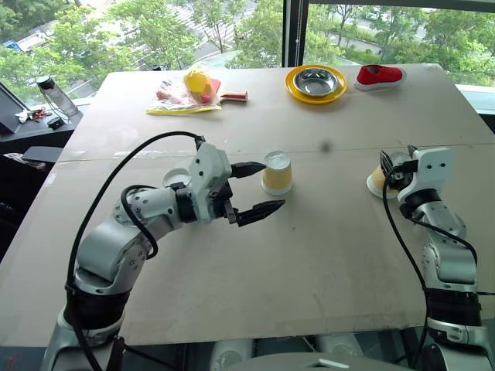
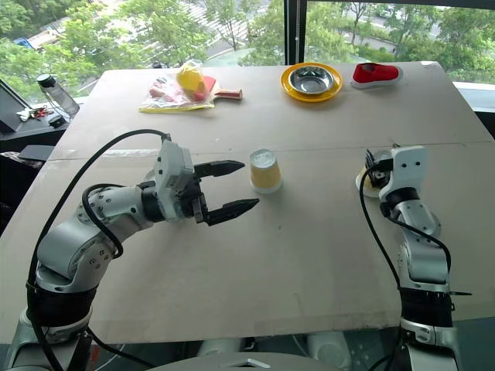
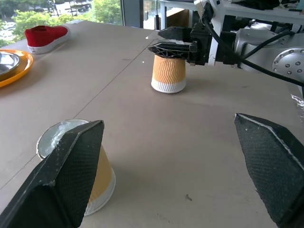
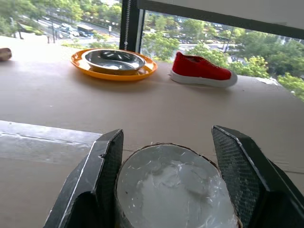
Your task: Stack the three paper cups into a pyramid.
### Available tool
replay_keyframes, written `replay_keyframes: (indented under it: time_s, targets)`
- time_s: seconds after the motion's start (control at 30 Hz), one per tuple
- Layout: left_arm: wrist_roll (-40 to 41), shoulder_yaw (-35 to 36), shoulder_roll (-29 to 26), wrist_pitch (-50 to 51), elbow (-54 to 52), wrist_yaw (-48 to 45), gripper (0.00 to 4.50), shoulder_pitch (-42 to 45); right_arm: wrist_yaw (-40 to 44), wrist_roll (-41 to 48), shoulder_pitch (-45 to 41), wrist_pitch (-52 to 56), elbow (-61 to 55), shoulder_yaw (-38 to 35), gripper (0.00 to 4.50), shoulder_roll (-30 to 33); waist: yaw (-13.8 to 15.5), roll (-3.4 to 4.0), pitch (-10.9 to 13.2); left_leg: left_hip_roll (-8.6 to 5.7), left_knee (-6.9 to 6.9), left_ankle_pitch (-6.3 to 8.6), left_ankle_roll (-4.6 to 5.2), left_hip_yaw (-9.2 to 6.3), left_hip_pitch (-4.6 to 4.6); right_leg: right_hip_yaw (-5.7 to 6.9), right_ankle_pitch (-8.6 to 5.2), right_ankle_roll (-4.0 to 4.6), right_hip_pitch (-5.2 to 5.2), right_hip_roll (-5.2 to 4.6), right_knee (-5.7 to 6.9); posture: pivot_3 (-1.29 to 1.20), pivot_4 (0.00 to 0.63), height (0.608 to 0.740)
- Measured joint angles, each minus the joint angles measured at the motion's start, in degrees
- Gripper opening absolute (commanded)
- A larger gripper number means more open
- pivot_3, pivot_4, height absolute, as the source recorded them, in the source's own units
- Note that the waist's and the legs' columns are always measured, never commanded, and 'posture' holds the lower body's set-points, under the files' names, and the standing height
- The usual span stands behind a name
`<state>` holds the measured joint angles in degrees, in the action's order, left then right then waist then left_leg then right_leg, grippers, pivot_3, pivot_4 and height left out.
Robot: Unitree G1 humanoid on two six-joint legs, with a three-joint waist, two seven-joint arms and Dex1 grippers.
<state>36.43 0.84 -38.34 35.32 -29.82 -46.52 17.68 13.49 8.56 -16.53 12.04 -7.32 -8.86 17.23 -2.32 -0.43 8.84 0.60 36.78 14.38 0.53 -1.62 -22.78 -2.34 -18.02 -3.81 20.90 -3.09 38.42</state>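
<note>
I need to move the held cup [image 1: 377, 184] toward the middle cup [image 1: 277, 172] with my right gripper before I open it. The held cup is still well short of the middle cup.
Three yellow-tan paper cups stand upside down, apart from one another on the table [image 1: 309, 255]. The middle cup [image 1: 277, 172] sits just past the far fingertip of my left gripper [image 2: 250, 184], which is open and holds nothing. In the left wrist view this cup [image 3: 78, 166] shows beside one finger, not between the two. A second cup [image 1: 176, 178] is partly hidden behind my left wrist. My right gripper [image 1: 393, 171] is shut on the third cup [image 3: 168, 71] near its top [image 4: 175, 190], at the table's right side.
At the far edge lie a yellow plate [image 1: 294, 83] with a steel bowl [image 1: 315, 79], a red shoe [image 1: 379, 75], and a paddle with a yellow item on a plastic bag [image 1: 189, 91]. A bottle [image 1: 54, 96] stands off the table's left side.
</note>
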Motion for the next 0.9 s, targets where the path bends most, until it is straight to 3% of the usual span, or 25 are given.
replay_keyframes:
  time_s: [0.17,0.5,0.9]
  targets:
    - [0.16,2.03,-0.10,0.77,-0.97,2.03,4.50,-2.07,4.04,1.19,-5.10,-0.03,2.93,3.89,2.19,-1.12,0.11,-0.01,0.00,0.01,0.01,0.00,0.00,-0.01,-0.02,0.01,0.00,0.00,0.00,-0.03,-0.03,0.00,0.150,0.740]
    - [-2.45,5.91,1.52,-2.67,-4.15,7.63,4.50,-15.62,10.46,1.65,-11.22,-1.98,11.48,8.55,2.19,-3.60,0.07,-0.02,0.01,0.05,0.01,0.00,-0.01,-0.02,-0.01,0.01,0.00,0.00,0.02,-0.04,0.01,0.00,0.150,0.740]
    - [-3.66,5.90,2.16,-4.88,-4.43,8.04,4.50,-16.20,12.83,1.08,-13.25,-2.33,12.82,12.43,2.19,-6.41,0.03,-0.02,0.01,0.05,0.01,0.00,-0.01,-0.02,-0.01,0.01,0.00,0.00,0.03,-0.05,0.02,0.00,0.150,0.740]
